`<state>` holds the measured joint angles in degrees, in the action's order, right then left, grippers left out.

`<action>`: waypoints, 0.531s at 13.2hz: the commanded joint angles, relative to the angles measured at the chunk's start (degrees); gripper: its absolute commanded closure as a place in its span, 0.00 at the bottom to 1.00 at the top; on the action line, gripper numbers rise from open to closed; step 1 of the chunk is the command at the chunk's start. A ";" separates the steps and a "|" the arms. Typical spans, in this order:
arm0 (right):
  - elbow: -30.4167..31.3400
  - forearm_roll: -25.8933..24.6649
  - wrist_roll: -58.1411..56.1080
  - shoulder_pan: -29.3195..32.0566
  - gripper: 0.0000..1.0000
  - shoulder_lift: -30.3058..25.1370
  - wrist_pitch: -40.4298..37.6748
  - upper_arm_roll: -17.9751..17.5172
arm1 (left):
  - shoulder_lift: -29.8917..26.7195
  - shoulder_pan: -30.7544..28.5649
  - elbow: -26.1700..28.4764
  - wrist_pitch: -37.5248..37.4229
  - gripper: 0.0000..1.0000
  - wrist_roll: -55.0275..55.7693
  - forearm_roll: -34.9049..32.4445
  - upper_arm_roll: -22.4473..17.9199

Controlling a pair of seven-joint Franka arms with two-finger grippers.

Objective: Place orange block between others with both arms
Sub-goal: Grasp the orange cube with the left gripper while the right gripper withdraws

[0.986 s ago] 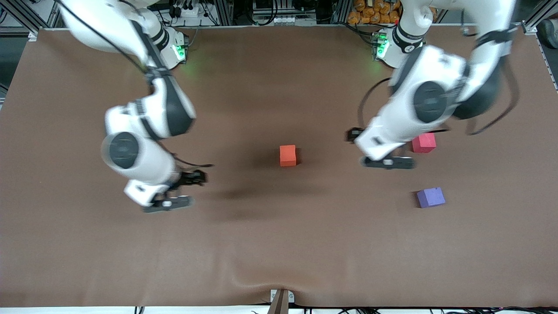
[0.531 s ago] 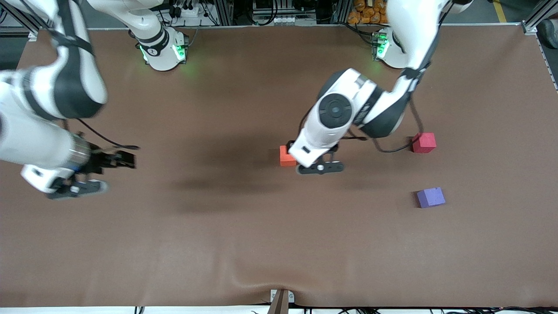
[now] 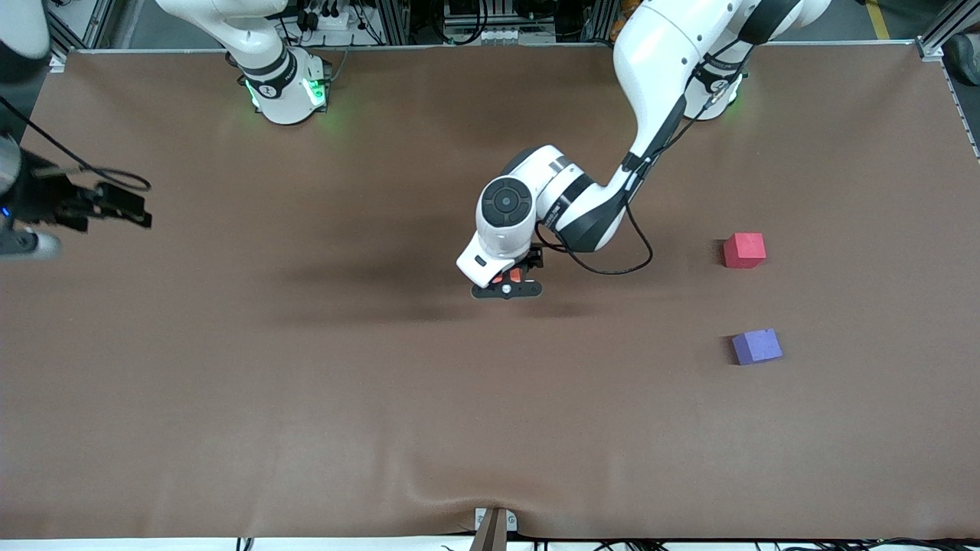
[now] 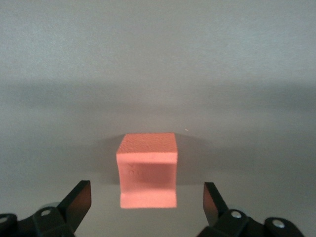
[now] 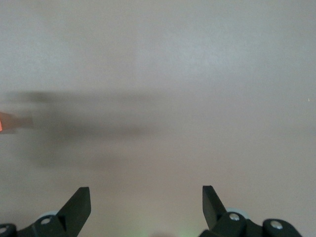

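Note:
My left gripper should place the orange block between the other cubes, so next it will grab the orange block [image 4: 147,170] by its opposite sides.
The orange block [image 4: 147,170] sits mid-table, and in the front view only a sliver of it [image 3: 516,274] shows under the left hand. My left gripper [image 3: 507,291] hangs low over it and is open. Its fingers [image 4: 79,197] stand either side of the block with a clear gap each side. The red-pink cube [image 3: 744,250] and the purple-blue cube [image 3: 756,346] lie apart toward the left arm's end, the purple one nearer the front camera. My right gripper [image 3: 23,245] is open over the right arm's end of the table, with bare mat between its fingers [image 5: 79,202].
A brown mat [image 3: 490,428] covers the whole table and has a small ripple at its front edge [image 3: 490,493]. The two green-lit arm bases [image 3: 287,88] stand along the back edge. The left arm's cable hangs over the mat between the orange block and the red-pink cube.
The left arm swung from beside the red-pink cube to over the orange block. The right arm withdrew from mid-table toward its own end. No block moved.

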<state>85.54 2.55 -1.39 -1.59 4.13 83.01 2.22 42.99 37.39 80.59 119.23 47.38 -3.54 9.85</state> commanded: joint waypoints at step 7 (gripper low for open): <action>4.20 0.00 3.32 3.08 0.00 -5.54 -0.66 -1.08 | 4.65 1.81 -1.57 1.27 0.00 2.72 -1.82 -0.62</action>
<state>88.08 2.55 1.15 -0.29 0.23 81.74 2.21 46.69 38.61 80.44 120.20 48.44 -4.00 9.59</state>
